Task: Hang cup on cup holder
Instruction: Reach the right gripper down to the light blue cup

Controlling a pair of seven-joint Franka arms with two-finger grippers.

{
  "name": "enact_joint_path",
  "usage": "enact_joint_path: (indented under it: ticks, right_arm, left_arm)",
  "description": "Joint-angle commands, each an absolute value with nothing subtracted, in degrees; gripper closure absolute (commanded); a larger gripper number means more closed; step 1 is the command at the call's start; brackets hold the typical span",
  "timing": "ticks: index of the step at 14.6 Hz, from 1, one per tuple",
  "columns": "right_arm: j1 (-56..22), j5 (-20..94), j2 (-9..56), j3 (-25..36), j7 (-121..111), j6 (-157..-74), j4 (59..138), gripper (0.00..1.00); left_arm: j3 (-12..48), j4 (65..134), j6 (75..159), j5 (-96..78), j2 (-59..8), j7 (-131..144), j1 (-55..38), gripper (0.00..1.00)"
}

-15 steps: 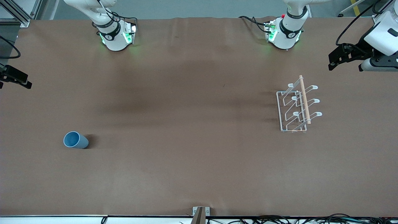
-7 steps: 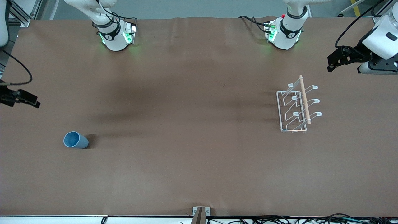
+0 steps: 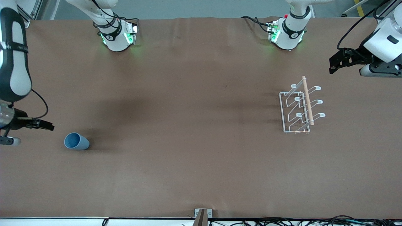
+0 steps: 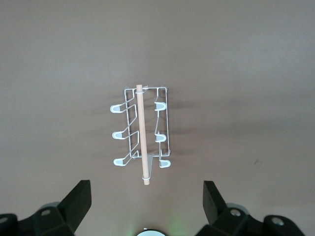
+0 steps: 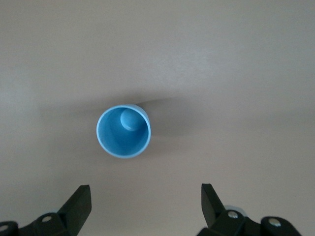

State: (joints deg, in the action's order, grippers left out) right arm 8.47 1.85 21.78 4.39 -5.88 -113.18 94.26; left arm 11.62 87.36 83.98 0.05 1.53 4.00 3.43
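I should get the light-blue cup onto the white wire cup holder (image 3: 298, 108), so I should next grab the cup by its rim (image 3: 65, 141) with my right gripper.
The light-blue cup (image 3: 76, 141) stands upright, rim up, on the brown table toward the right arm's end. In the right wrist view it (image 5: 123, 131) shows from above. My right gripper (image 3: 46, 126) hovers open and empty beside the cup, at the table's end; its own view shows the jaws (image 5: 145, 206) wide apart. The white wire cup holder (image 3: 298, 108) with a wooden rod stands toward the left arm's end and shows in the left wrist view (image 4: 142, 130). My left gripper (image 3: 335, 64) hovers open and empty beside the holder, jaws (image 4: 146, 201) wide apart.
The two arm bases (image 3: 116, 37) (image 3: 287, 34) stand along the table's edge farthest from the front camera. A small metal bracket (image 3: 202, 215) and cables sit at the table's edge nearest the front camera.
My right arm has swung in from the table's end and brought its gripper close to the cup. My left gripper has shifted slightly. Cup and holder have not moved.
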Motion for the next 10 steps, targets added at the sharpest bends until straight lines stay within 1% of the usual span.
enact_joint_path:
  ticks: [1,5,7,8,10]
  right_arm:
    - [9.8,5.4,25.1,3.6,-7.2,-115.7,93.7,0.03]
    - [11.2,5.5,29.3,3.5,-12.0,-120.2,93.8,0.08]
    - [11.2,5.5,30.4,3.5,-12.1,-121.2,94.2,0.10]
    - [11.1,5.8,30.9,3.4,-12.1,-122.2,94.7,0.10]
    - [10.9,5.9,31.4,3.3,-12.0,-125.9,97.2,0.14]
  left_arm:
    - [11.7,85.3,82.7,-0.1,0.7,3.5,3.3,0.00]
    - [11.7,85.3,82.7,-0.3,0.6,3.4,3.3,0.00]
    - [11.7,85.3,82.7,-0.3,0.3,3.4,3.3,0.00]
    - [11.7,85.3,82.7,-0.3,0.3,3.4,3.3,0.00]
    - [11.7,85.3,82.7,-0.3,0.3,3.4,3.3,0.00]
